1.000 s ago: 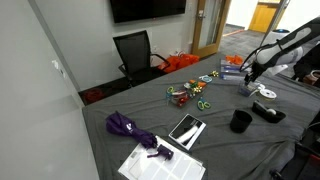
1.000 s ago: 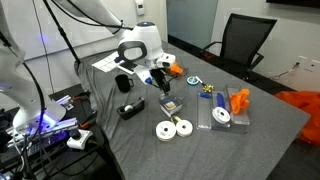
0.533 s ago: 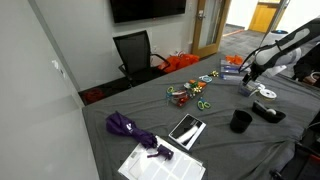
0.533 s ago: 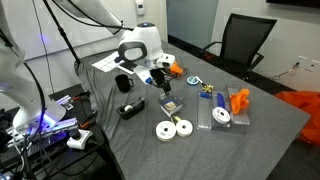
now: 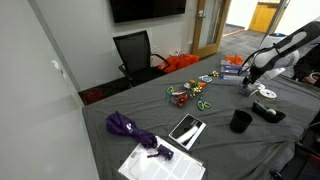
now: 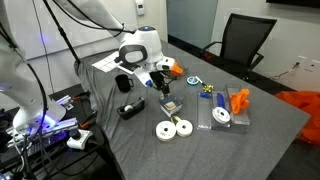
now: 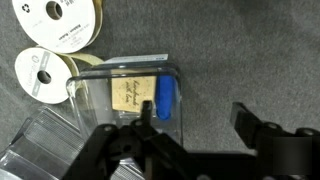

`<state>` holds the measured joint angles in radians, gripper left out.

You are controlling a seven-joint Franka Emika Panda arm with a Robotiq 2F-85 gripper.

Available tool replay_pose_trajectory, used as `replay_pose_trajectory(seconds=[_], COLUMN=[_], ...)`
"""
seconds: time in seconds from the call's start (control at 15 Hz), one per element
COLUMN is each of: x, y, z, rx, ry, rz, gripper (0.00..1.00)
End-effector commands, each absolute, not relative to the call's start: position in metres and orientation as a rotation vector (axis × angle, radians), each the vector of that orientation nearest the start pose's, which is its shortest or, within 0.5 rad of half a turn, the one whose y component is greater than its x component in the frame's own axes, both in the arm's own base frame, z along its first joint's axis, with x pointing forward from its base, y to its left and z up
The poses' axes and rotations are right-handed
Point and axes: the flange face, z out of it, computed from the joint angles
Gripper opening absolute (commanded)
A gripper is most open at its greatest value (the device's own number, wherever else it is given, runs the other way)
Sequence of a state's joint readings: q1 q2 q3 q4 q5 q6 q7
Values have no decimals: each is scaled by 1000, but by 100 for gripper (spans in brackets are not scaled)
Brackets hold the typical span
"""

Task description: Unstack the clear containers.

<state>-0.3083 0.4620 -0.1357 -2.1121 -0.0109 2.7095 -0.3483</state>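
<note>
My gripper closes on the clear container with the tan card now, since the fingers reach down past its rim, astride the container's side (image 7: 180, 97) beside the blue object.
In the wrist view a clear container (image 7: 125, 80) lies on the grey cloth with a tan card and a blue object inside. A second ribbed clear container (image 7: 35, 150) shows at the lower left. My gripper (image 7: 195, 115) is open just above them. One finger is over the first container's right side and the other is over bare cloth, so its right wall lies between the fingers. In an exterior view the gripper (image 6: 160, 88) hovers over this container (image 6: 171, 104). More clear containers (image 6: 220, 116) lie further right. In the wider exterior view the gripper (image 5: 248, 86) is at the table's far right.
Two flat white discs (image 6: 173, 128) lie on the cloth near the container and also show in the wrist view (image 7: 62, 20). A black cup (image 6: 124, 83) and a black tape dispenser sit beside the arm. An orange object (image 6: 239, 100), a tablet (image 5: 186, 129) and a purple umbrella (image 5: 128, 128) lie elsewhere.
</note>
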Motion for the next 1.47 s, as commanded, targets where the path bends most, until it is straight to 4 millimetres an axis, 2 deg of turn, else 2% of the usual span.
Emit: replay_pose_trajectory(seconds=[0.0, 0.4, 0.53, 0.8, 1.27, 1.4], x=[537, 537, 537, 534, 530, 532], y=[-256, -256, -256, -258, -254, -252], z=[204, 203, 204, 215, 264, 270], rx=[-3239, -3243, -3245, -3244, -3227, -3235], ry=[85, 88, 89, 109, 148, 142], rz=[-183, -182, -179, -177, -190, -256], gripper=[51, 9, 0, 1, 1, 1])
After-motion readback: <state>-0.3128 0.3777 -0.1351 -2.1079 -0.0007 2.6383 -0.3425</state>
